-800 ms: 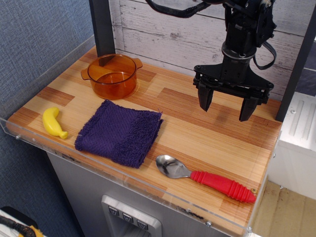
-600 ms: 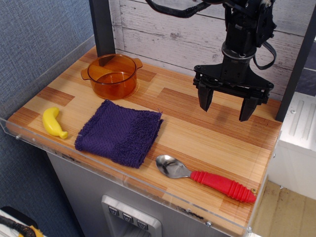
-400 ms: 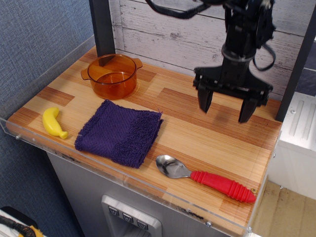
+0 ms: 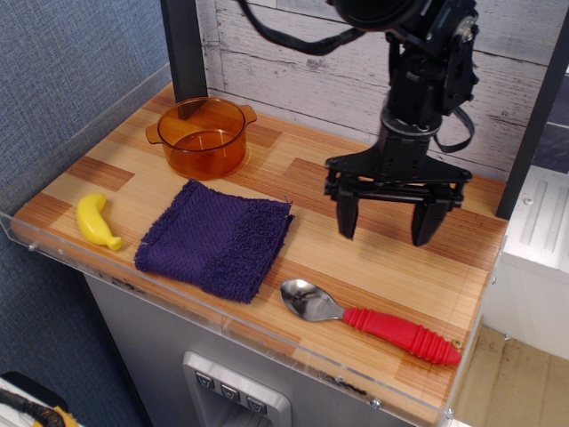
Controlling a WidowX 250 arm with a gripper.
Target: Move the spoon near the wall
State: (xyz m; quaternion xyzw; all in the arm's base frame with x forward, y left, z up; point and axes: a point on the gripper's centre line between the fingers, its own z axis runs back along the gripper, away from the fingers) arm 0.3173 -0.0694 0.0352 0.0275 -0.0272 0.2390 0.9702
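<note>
My gripper grabs the spoon's red handle near the middle next. The spoon (image 4: 373, 320) is long with a wide round bowl (image 4: 308, 300) at one end.
The spoon (image 4: 373, 320) lies flat at the front right of the wooden tabletop, its silver bowl pointing left and its red ribbed handle pointing right. My gripper (image 4: 385, 233) hangs open and empty above the table, behind the spoon and clear of it, fingers pointing down. The wall (image 4: 302, 53) of whitewashed planks runs along the back edge of the table, behind the arm.
A purple towel (image 4: 216, 237) lies left of the spoon. An orange glass pot (image 4: 203, 135) stands at the back left. A yellow toy banana (image 4: 96, 221) lies at the front left. A clear plastic rim (image 4: 267, 342) edges the table front. Dark posts stand at the back corners.
My gripper has moved forward, left and lower, toward the spoon, still open. The spoon and other objects have not moved.
</note>
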